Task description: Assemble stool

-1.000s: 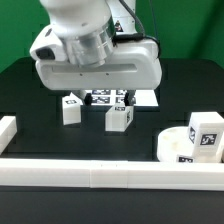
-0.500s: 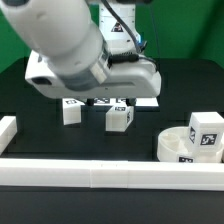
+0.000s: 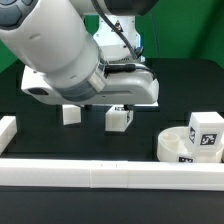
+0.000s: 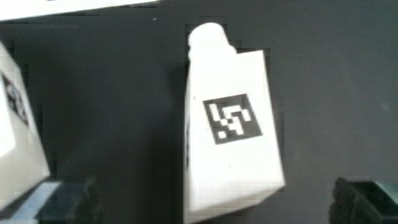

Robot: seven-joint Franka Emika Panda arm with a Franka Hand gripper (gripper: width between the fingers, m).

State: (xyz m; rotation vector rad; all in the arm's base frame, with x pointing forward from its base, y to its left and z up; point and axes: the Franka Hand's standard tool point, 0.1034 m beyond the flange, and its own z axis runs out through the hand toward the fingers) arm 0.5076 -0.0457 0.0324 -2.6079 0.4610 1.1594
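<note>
My gripper grabs the stool leg by its wide flat end (image 3: 118, 122) next, so the stool leg's rounded peg stays free to enter the seat (image 3: 180, 148).
In the wrist view a white stool leg (image 4: 231, 120) with a black square tag lies on the dark table. It lies lengthwise in the gap of my gripper (image 4: 210, 205). The dark fingertips (image 4: 54, 200) stand wide apart on either side, open, touching nothing. A second white piece (image 4: 15, 110) shows at the picture's edge. In the exterior view the arm's hand (image 3: 95, 88) hangs low over two lying legs (image 3: 71, 114) (image 3: 119, 118), hiding its fingers. The round seat (image 3: 180, 148) lies at the exterior view's right with another tagged leg (image 3: 205, 133) on it.
A long white bar (image 3: 110, 176) runs along the table's near edge, with a short white block (image 3: 7, 130) at the exterior view's left. A strip of the marker board (image 4: 71, 6) shows in the wrist view. The bulky arm (image 3: 55, 45) fills the upper part of the exterior view.
The arm has swung down and toward the exterior view's left, now covering the tags behind the two legs. The jaws stayed open. No part has moved.
</note>
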